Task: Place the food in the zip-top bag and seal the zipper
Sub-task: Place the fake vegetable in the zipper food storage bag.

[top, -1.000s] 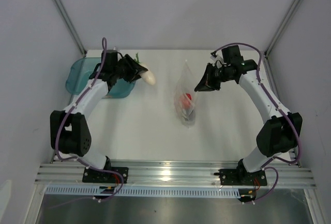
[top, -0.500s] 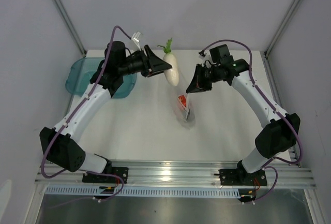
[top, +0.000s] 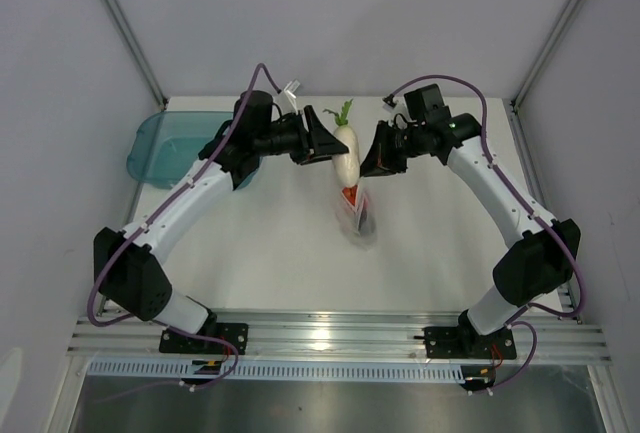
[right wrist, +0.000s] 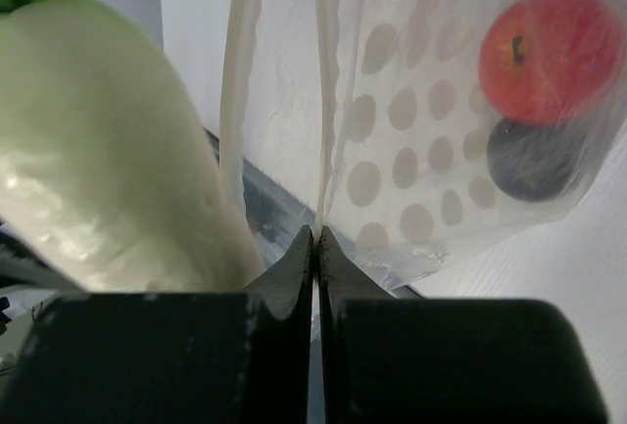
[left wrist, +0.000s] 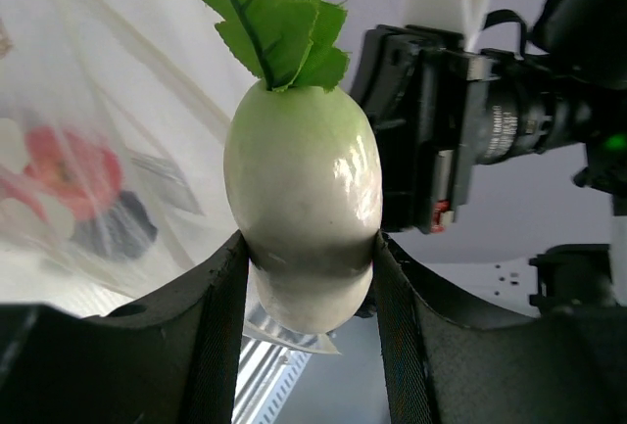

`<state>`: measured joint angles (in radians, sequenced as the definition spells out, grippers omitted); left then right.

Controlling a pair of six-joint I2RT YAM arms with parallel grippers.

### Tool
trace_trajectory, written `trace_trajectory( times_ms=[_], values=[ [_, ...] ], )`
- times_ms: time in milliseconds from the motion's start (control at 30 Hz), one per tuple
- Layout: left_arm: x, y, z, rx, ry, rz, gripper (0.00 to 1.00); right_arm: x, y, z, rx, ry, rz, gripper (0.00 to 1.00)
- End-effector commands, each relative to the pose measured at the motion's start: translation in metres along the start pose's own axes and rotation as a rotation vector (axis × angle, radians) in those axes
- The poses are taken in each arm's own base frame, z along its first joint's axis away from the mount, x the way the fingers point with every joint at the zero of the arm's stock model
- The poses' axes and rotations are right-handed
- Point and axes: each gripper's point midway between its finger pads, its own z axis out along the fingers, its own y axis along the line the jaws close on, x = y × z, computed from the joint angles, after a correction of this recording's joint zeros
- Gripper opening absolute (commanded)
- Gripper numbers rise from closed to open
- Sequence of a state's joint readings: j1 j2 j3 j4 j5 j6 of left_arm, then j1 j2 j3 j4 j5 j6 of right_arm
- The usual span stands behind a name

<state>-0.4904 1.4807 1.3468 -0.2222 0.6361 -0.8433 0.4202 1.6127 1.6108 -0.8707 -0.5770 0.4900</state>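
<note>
I need to keep the white radish in my left gripper until inside the bag, as it hangs beside the bag's zipper and would fall outside if I opened now. I should first lower my left gripper about 7 cm and move it about 2 cm back toward my base, then let go of the radish.
My left gripper (top: 325, 146) is shut on the white radish (top: 345, 150), leaves up, and holds it in the air beside the bag's open top; it fills the left wrist view (left wrist: 304, 213). My right gripper (top: 368, 161) is shut on the upper edge of the clear zip-top bag (top: 358, 208) and holds it lifted, its lower end hanging to the table. In the right wrist view the zipper strip (right wrist: 321, 130) runs up from my gripper (right wrist: 314, 248). The red apple (right wrist: 546, 56) and the dark round piece (right wrist: 534, 171) lie inside the bag. The radish (right wrist: 108, 150) is just left of the zipper.
A translucent teal tray (top: 170, 143) stands at the back left of the white table. Grey walls close in both sides and the back. The aluminium rail (top: 330, 333) with both arm bases runs along the near edge.
My left arm has lifted the radish from beside the teal tray and carried it right, up to the bag's mouth. My right gripper has raised the bag's top edge off the table.
</note>
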Motion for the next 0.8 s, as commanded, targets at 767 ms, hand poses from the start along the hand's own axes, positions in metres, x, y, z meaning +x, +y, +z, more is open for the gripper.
trace_trajectory(
  times_ms=[767],
  values=[
    [0.027,0.054,0.005,-0.343,0.111,0.154,0.01,-0.026,0.022,-0.014,-0.09,-0.106,0.078,0.0]
  ],
)
